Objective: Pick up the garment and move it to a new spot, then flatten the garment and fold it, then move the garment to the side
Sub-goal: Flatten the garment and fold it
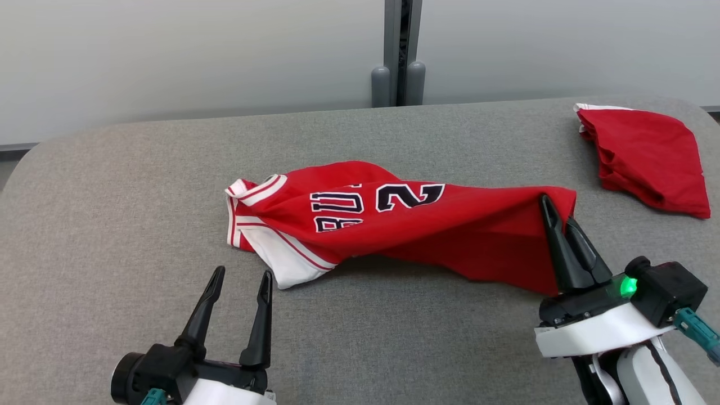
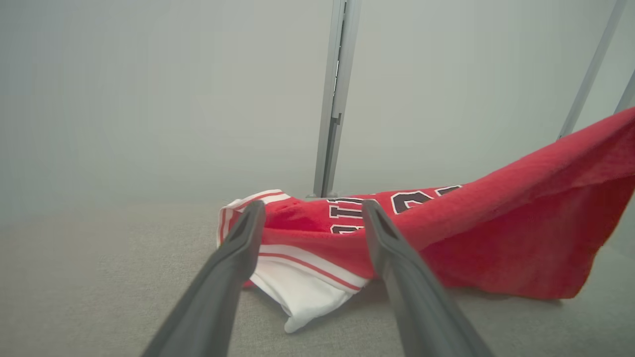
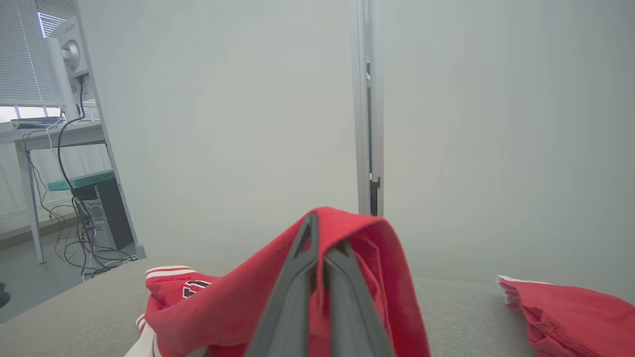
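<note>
My left gripper grabs the jersey by its white sleeve edge [image 1: 284,278] next, since it juts out as a loose corner while the jersey's body [image 1: 378,216] lies bunched in folds.
The garment [image 1: 394,225] is a red jersey with white trim and dark lettering, lying crumpled across the middle of the grey table [image 1: 112,197]. Its right end is lifted off the cloth surface. My right gripper [image 1: 557,211] is shut on that raised red edge; in the right wrist view the fabric [image 3: 347,233] drapes over the closed fingers [image 3: 297,282]. My left gripper [image 1: 241,274] stands open near the front left, just short of the jersey's white corner [image 2: 302,297], with nothing between its fingers [image 2: 238,248].
A second red garment [image 1: 647,157] lies folded at the table's back right corner. A grey post [image 1: 398,53] stands behind the table against a pale wall. Bare table stretches to the left and along the front.
</note>
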